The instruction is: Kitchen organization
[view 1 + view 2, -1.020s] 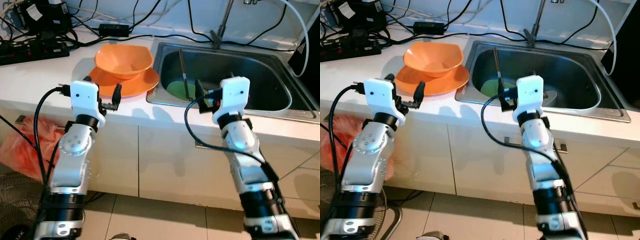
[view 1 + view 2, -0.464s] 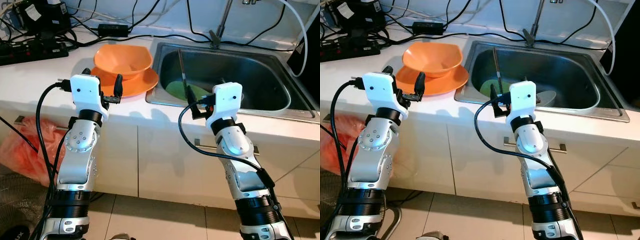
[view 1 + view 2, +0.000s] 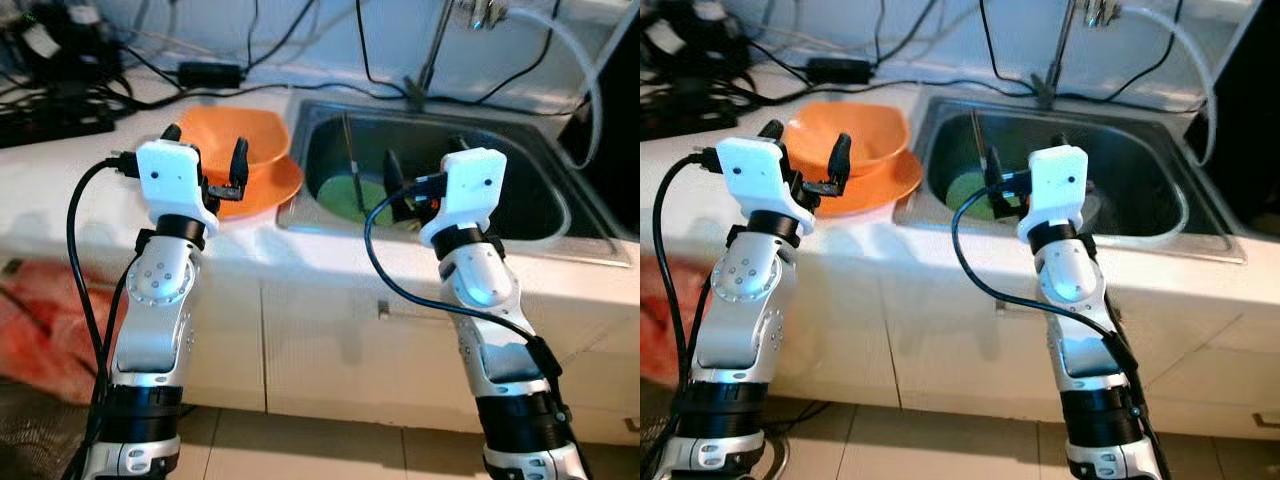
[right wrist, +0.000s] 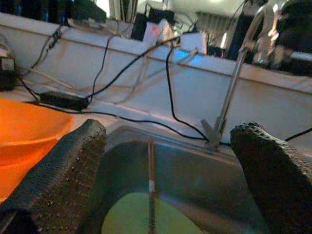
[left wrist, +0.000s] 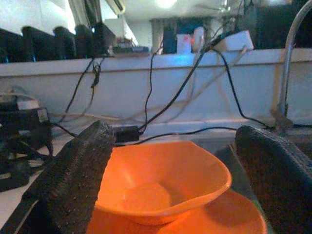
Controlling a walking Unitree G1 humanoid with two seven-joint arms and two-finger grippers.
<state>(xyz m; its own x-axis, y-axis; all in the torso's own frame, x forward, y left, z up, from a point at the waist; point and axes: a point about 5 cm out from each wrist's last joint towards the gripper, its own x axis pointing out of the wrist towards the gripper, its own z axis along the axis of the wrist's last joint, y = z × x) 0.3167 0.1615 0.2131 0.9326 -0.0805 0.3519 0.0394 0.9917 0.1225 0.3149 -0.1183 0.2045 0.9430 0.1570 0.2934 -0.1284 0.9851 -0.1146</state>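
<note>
My left gripper grabs the orange bowl by its thin rim (image 5: 195, 202) next, since the bowl spreads wider than my fingers open across its body (image 5: 151, 187).
An orange bowl (image 3: 252, 133) sits in an orange plate (image 3: 275, 186) on the white counter, left of the steel sink (image 3: 560, 243). My left gripper (image 3: 205, 146) is open just in front of the bowl (image 5: 161, 181), level with its rim, with nothing between its fingers. In the sink lies a green plate (image 3: 349, 192) with a thin dark stick (image 3: 349, 150) leaning on it. Over the sink's front rim my right gripper (image 3: 425, 168) hangs open and empty, facing the green plate (image 4: 130, 215) and the stick (image 4: 151, 185).
A faucet (image 3: 434, 52) stands behind the sink, with a white hose (image 3: 585, 70) at the right. Power strips and black cables (image 3: 60, 105) crowd the counter's back left. A red bag (image 3: 40, 305) hangs against the cabinet front under the counter at the left.
The whole view has shifted and blurred, so the camera moved. The right gripper rose from the sink's front edge to above its rim. The left gripper edged closer to the bowl. Both stay open.
</note>
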